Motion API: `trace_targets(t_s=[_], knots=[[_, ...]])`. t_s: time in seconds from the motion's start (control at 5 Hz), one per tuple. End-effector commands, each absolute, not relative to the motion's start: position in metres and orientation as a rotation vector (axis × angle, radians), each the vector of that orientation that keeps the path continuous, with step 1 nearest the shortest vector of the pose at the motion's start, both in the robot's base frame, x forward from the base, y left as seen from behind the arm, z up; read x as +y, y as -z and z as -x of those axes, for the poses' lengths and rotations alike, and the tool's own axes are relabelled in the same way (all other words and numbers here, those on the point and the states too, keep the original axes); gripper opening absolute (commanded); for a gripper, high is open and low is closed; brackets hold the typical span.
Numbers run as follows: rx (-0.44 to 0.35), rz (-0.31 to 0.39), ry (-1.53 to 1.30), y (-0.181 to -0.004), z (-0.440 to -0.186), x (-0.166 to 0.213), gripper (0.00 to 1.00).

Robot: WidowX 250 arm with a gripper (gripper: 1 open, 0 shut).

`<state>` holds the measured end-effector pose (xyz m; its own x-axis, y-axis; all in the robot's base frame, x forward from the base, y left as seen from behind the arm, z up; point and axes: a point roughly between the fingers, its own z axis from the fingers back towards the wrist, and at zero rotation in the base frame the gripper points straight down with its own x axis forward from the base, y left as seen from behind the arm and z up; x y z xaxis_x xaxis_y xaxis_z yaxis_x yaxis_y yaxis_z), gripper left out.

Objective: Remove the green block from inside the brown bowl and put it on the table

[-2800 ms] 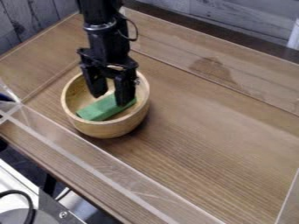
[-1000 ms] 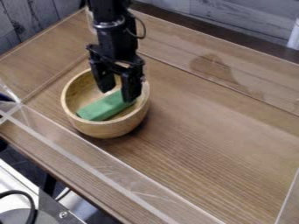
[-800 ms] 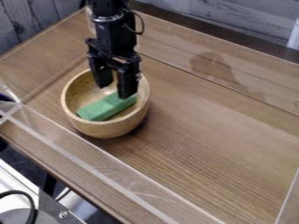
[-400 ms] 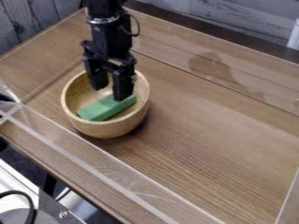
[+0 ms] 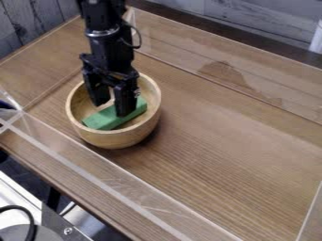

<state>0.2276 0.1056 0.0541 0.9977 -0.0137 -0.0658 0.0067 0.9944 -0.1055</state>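
The robot has the brown bowl (image 5: 113, 136) to empty, so its gripper will next grab one end (image 5: 131, 107) of the green block.
The green block (image 5: 116, 119) lies inside the brown bowl (image 5: 113, 136), which stands on the table (image 5: 214, 122) at the left. My gripper (image 5: 111, 102) points straight down into the bowl, open, with one black finger on each side of the block's upper part. The fingertips hang low inside the bowl, close over the block; whether they touch it I cannot tell. Part of the middle of the block is hidden behind the fingers.
Clear acrylic walls (image 5: 75, 160) edge the table along the front and left. A faint ring-shaped stain (image 5: 227, 68) marks the wood to the right of the arm. Wood-grain surface stretches to the right of the bowl.
The gripper has shifted left and slightly down, deeper into the bowl, so that its open fingers now straddle the green block. The block and the bowl have not moved.
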Motion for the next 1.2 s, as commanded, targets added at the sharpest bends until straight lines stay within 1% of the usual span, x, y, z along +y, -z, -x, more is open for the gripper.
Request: trace_targets(t_s=[0.0,0.2,0.4,0.6,1.0], knots=[[0.012,0.106,-0.009,-0.054,-0.231,0.112,1.00],[-0.008,0.123,-0.029,-0.046,-0.230,0.115,1.00],[-0.014,0.126,-0.027,-0.039,-0.229,0.111,0.00],[-0.016,0.133,-0.030,-0.036,-0.227,0.107,0.00],[-0.019,0.089,-0.061,-0.027,-0.231,0.102,0.00]])
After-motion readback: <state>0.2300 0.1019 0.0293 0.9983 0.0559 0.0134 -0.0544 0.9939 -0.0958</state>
